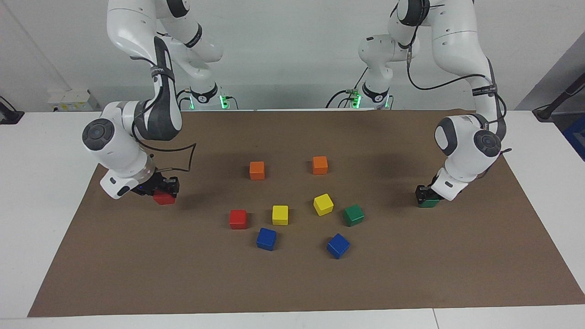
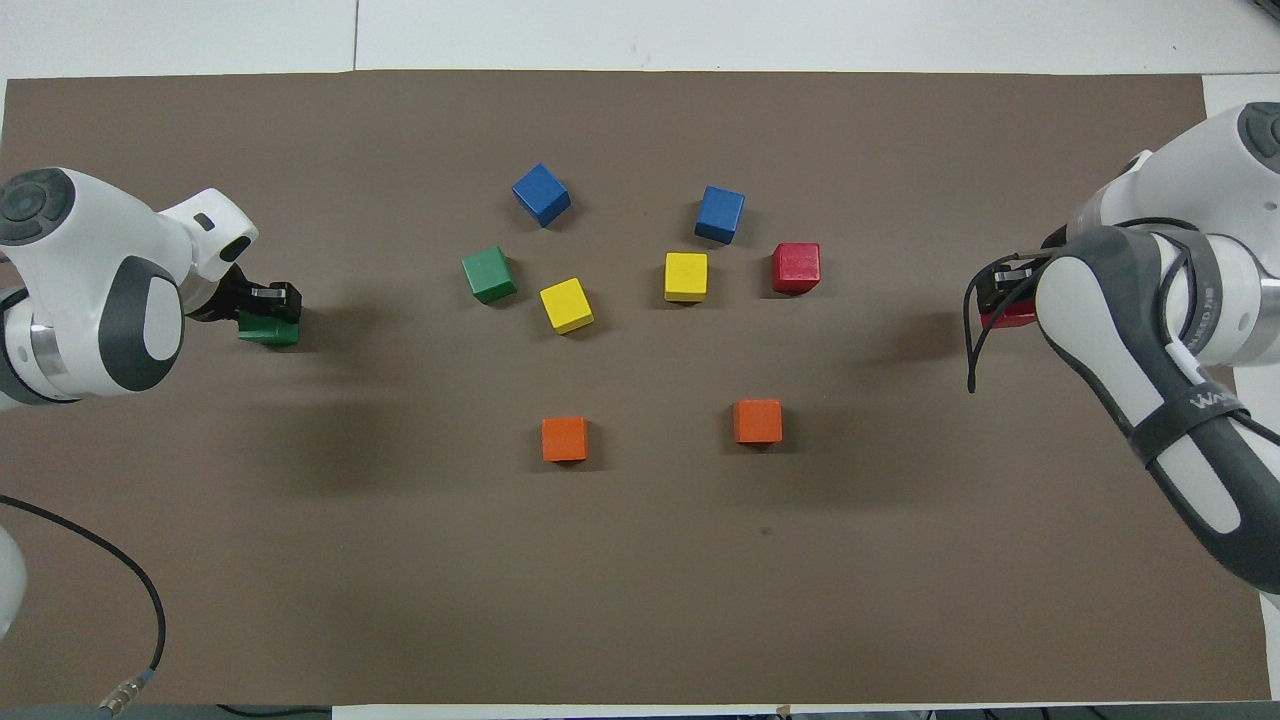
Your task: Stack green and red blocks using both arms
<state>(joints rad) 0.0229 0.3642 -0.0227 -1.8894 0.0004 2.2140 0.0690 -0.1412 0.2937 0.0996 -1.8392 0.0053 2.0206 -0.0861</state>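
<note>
The red block hangs above the brown mat with its shadow well apart. It is too early to release the block from my right gripper, as I should first lower it about 6 cm and move it about 5 cm back toward my base.
My right gripper (image 1: 165, 191) (image 2: 1000, 296) is shut on a red block (image 1: 163, 198) (image 2: 1006, 319), low over the mat at the right arm's end of the table. At the left arm's end, my left gripper (image 1: 425, 195) (image 2: 264, 306) is shut on a green block (image 1: 428, 203) (image 2: 268, 331), down at the mat or just above it; whether it touches I cannot tell. A second red block (image 1: 238, 219) (image 2: 796, 267) and a second green block (image 1: 353, 215) (image 2: 489, 274) rest free in the middle cluster, apart from both grippers.
A brown mat (image 1: 292, 283) covers the table. Two yellow cubes (image 1: 280, 214) (image 1: 323, 204) lie between the free red and green blocks. Two blue cubes (image 1: 266, 238) (image 1: 338, 246) sit farther from the robots, two orange cubes (image 1: 257, 170) (image 1: 320, 165) nearer.
</note>
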